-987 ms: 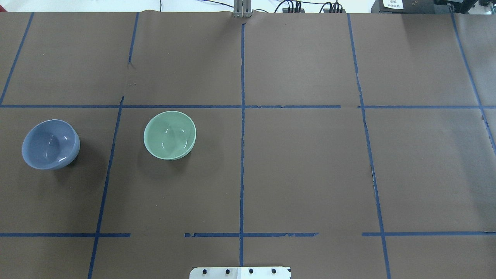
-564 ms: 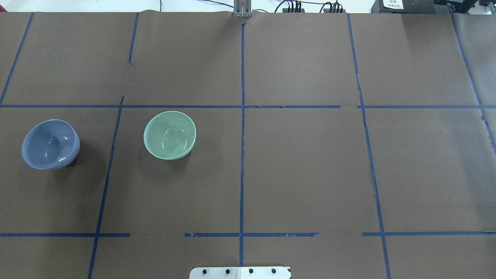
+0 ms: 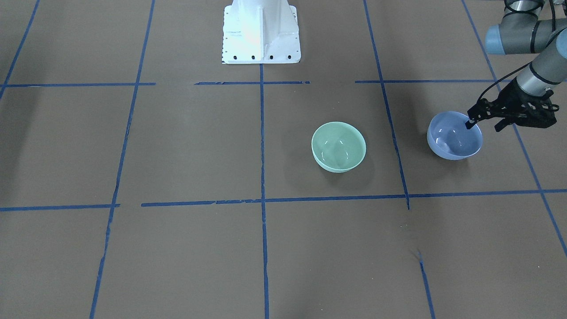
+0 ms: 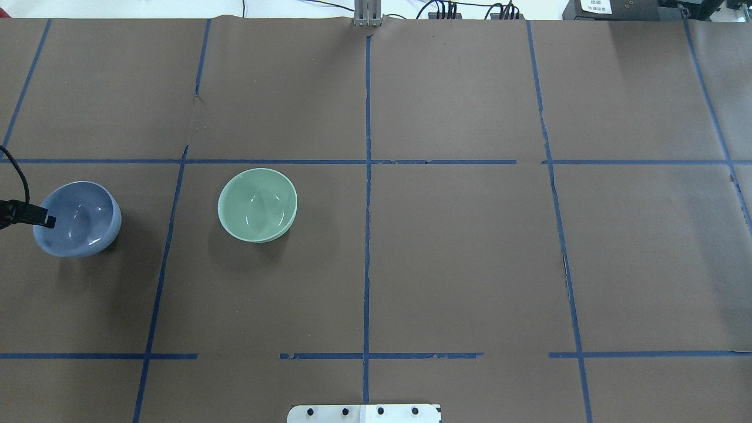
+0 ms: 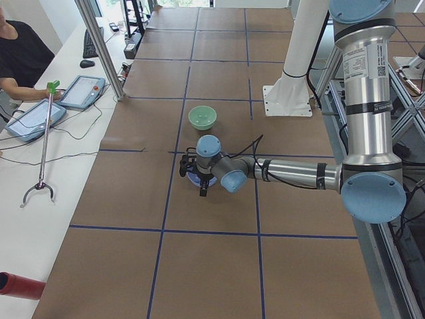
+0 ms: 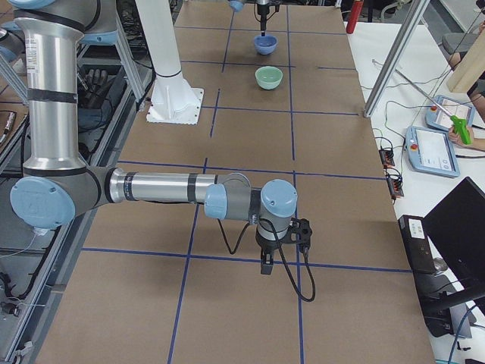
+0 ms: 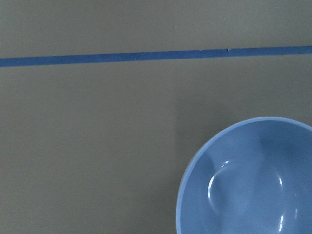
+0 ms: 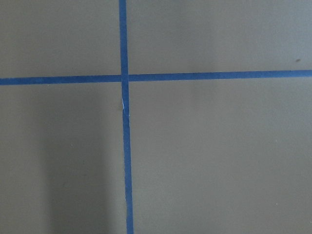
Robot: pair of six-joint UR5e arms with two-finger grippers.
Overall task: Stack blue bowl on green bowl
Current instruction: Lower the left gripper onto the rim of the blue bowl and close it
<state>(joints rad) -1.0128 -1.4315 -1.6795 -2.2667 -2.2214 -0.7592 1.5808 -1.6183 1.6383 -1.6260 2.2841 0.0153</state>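
Note:
My left gripper grabs the blue bowl by its rim (image 3: 479, 130) next, to stack the blue bowl on the green bowl (image 3: 338, 146).
The blue bowl (image 4: 79, 220) stands upright on the brown table at my far left, and also shows in the front view (image 3: 452, 141) and the left wrist view (image 7: 253, 180). The green bowl (image 4: 257, 204) stands upright a short way to its right, apart from it (image 3: 339, 146). My left gripper (image 3: 483, 126) is open and hangs over the blue bowl's outer rim, one finger (image 4: 41, 221) over the rim's inside, the other outside. It holds nothing. My right gripper (image 6: 267, 265) hovers low over the table far from both bowls; it is open.
The white robot base (image 3: 261, 31) stands at the table's near middle edge. Blue tape lines grid the brown table cover. An operator's bench with tablets (image 5: 80, 91) and a metal post (image 5: 99, 46) runs along the far side.
My left gripper has come into the overhead view from the left edge, one finger now over the blue bowl's rim. Neither bowl has moved.

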